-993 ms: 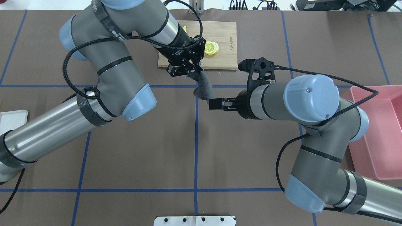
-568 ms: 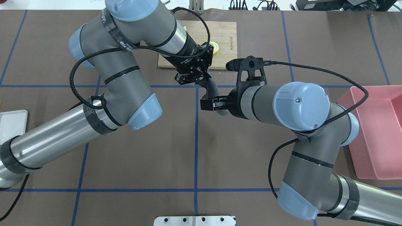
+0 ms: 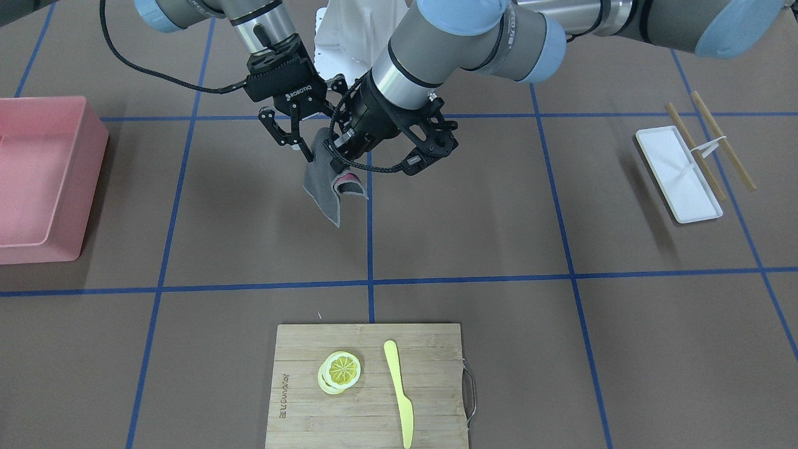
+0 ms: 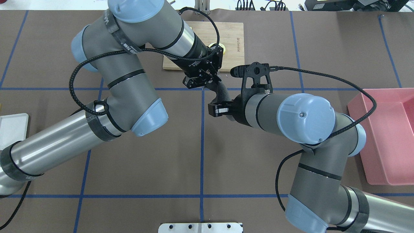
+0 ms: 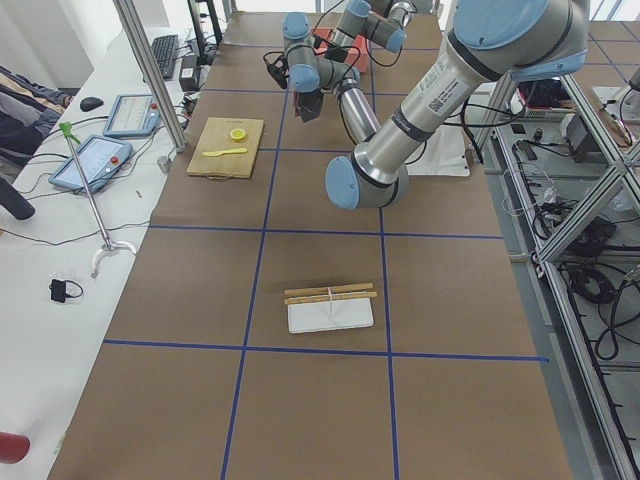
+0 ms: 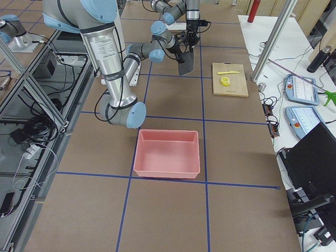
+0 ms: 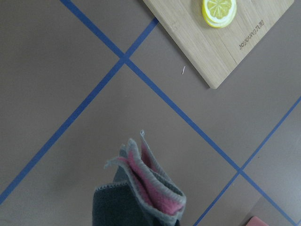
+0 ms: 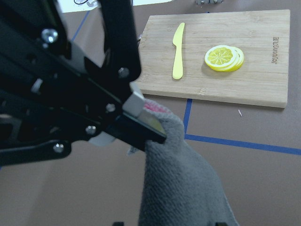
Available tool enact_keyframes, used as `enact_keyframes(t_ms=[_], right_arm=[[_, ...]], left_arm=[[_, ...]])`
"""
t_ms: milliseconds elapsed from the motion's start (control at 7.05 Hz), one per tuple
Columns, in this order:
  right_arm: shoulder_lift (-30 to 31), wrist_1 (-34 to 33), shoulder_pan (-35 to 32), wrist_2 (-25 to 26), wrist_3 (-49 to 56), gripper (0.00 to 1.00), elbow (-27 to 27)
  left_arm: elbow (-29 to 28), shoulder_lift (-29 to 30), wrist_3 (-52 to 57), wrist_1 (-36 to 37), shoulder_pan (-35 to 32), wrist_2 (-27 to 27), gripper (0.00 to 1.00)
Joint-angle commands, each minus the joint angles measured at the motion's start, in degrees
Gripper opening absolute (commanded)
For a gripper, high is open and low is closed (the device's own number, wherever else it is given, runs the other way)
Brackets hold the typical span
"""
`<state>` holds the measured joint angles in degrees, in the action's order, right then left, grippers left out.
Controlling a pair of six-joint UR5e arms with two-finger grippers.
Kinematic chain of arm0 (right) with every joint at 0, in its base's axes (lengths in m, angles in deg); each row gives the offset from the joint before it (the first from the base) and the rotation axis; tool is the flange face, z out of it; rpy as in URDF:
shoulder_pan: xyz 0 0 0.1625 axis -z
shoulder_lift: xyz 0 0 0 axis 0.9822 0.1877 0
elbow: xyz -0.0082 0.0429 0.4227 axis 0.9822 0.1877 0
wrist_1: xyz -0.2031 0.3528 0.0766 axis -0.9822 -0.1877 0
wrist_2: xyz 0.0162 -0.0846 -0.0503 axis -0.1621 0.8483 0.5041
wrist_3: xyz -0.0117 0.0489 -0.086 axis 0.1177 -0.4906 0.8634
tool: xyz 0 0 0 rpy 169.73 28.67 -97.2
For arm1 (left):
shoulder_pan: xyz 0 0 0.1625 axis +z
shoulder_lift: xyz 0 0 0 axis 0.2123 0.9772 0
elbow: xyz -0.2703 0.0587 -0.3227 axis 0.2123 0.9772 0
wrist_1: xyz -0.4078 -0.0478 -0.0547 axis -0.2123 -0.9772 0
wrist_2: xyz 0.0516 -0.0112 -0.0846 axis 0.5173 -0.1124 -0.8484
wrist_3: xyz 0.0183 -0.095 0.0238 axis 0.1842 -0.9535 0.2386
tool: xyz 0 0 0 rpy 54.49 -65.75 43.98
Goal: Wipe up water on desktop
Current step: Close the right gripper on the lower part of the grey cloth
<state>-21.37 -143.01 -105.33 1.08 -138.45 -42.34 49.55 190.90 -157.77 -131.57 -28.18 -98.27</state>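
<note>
Water on the desktop needs to be wiped up. My right gripper needs to grab the grey cloth by its lower part (image 3: pixel 320 179) (image 8: pixel 183 197) next.
A folded grey cloth (image 3: pixel 324 187) with a pink inner face hangs above the brown, blue-taped desktop (image 4: pixel 145 161). My left gripper (image 4: pixel 209 81) is shut on the cloth's upper end; its finger pad (image 8: pixel 136 104) pinches the cloth in the right wrist view. The cloth's free end (image 7: pixel 141 188) shows in the left wrist view. My right gripper (image 4: pixel 214 109) is open, with its fingers on either side of the cloth's lower part (image 8: pixel 183 183). In the front view the right gripper (image 3: pixel 307 148) meets the cloth from the left and the left gripper (image 3: pixel 341 167) from the right. I see no water on the desktop.
A bamboo cutting board (image 3: pixel 430 386) with lemon slices (image 3: pixel 340 371) and a yellow knife (image 3: pixel 399 390) lies on the far side. A pink bin (image 4: pixel 388 136) stands on my right. A white tray (image 3: pixel 678 174) with chopsticks (image 3: pixel 711 143) lies on my left.
My left gripper has carried the cloth to the right and nearer my base. My right gripper has moved left, and the cloth's lower part now lies between its fingers.
</note>
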Motion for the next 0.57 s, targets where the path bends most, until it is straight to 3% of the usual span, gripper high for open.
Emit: enact_keyframes(t_ms=[0,426], right_arm=[[0.2,0.03,0.05,0.03,-0.14,0.0,-0.67],[0.55,0.03,0.05,-0.05,-0.14,0.0,-1.45]], left_arm=[[0.13,0.01,-0.04,-0.04,0.0,0.0,0.0],[0.04,-0.08,-0.57,-1.36,0.0,0.0,0.0]])
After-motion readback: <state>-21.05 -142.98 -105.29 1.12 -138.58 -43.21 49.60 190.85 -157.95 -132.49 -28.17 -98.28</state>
